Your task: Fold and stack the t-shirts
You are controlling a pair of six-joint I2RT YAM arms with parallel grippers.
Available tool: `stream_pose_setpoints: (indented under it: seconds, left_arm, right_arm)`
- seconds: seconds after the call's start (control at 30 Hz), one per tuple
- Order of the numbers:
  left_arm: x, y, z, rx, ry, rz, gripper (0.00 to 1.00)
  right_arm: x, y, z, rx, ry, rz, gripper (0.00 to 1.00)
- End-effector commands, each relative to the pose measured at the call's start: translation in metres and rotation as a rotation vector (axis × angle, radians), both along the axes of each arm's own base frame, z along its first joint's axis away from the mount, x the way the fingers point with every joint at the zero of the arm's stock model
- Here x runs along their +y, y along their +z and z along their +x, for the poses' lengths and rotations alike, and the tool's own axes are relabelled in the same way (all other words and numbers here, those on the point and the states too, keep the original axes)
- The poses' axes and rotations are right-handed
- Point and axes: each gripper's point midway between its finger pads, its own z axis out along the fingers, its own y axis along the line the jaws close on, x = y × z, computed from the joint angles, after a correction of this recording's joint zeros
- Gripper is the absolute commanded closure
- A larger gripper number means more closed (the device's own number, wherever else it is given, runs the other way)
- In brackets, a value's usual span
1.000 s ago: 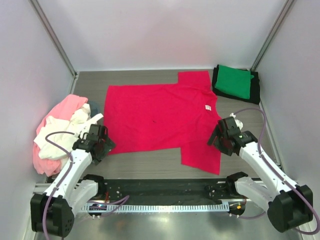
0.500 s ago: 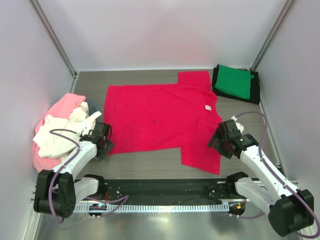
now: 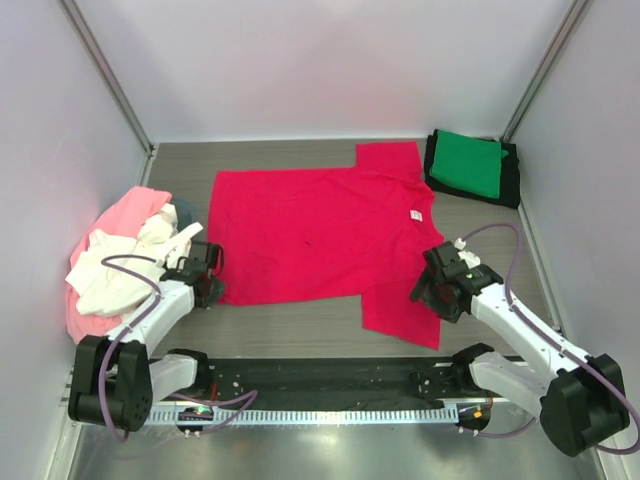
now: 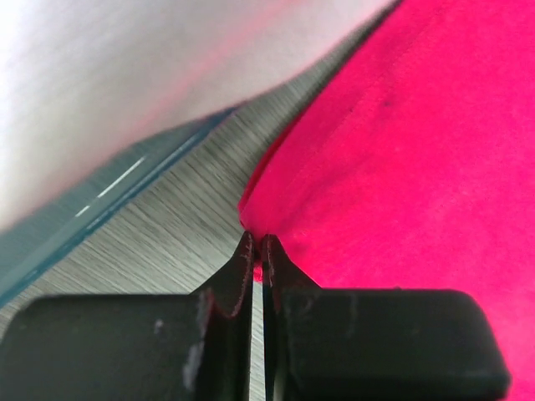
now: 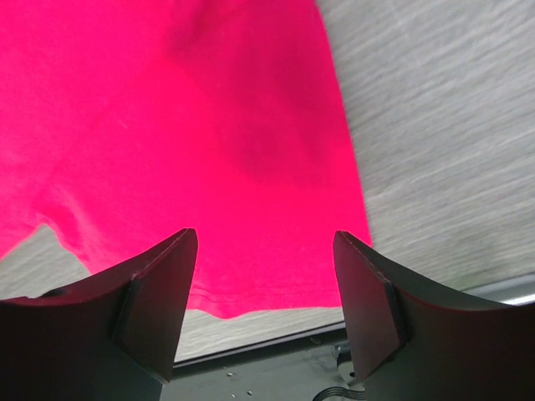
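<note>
My right gripper should next grip the crimson t-shirt's near sleeve by its hem, to fold the t-shirt's near side across its body.
A crimson t-shirt (image 3: 320, 235) lies spread flat in the middle of the table, collar to the right. My left gripper (image 3: 212, 286) is shut on the t-shirt's near-left hem corner (image 4: 257, 219), the cloth pinched between its black fingertips. My right gripper (image 3: 424, 292) stands open over the near sleeve (image 5: 217, 150), its fingers (image 5: 163, 292) straddling the sleeve's hem. A green t-shirt (image 3: 470, 163) lies folded on a black one (image 3: 510, 178) at the back right.
A heap of light pink, white and greyish t-shirts (image 3: 120, 262) lies against the left wall beside my left arm. Walls close in the table on three sides. The black rail (image 3: 320, 380) with both arm bases runs along the near edge.
My left gripper slid toward the crimson t-shirt's near-left corner and shut on it. My right gripper crept left over the near sleeve, staying open.
</note>
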Motion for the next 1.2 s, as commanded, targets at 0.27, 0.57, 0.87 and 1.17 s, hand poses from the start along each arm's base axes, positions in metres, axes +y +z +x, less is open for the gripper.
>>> stream_pose_setpoints:
  seconds: [0.27,0.57,0.87,1.17]
  left_arm:
    - [-0.003,0.043,0.010,-0.128,-0.022,-0.027,1.00]
    - [-0.003,0.049,0.003,-0.144,-0.039,-0.027,1.00]
    - [-0.005,0.052,-0.002,-0.157,-0.048,-0.044,1.00]
    - [-0.011,0.064,-0.004,-0.186,-0.056,-0.083,1.00]
  right_arm:
    - [0.039,-0.016,-0.040,0.077,0.043,-0.022,0.25]
    - [0.042,-0.038,-0.050,0.099,0.044,-0.072,0.28]
    - [0.038,-0.052,-0.047,0.092,0.045,-0.109,0.67]
    - [0.042,-0.028,-0.038,0.041,0.079,-0.093,0.99]
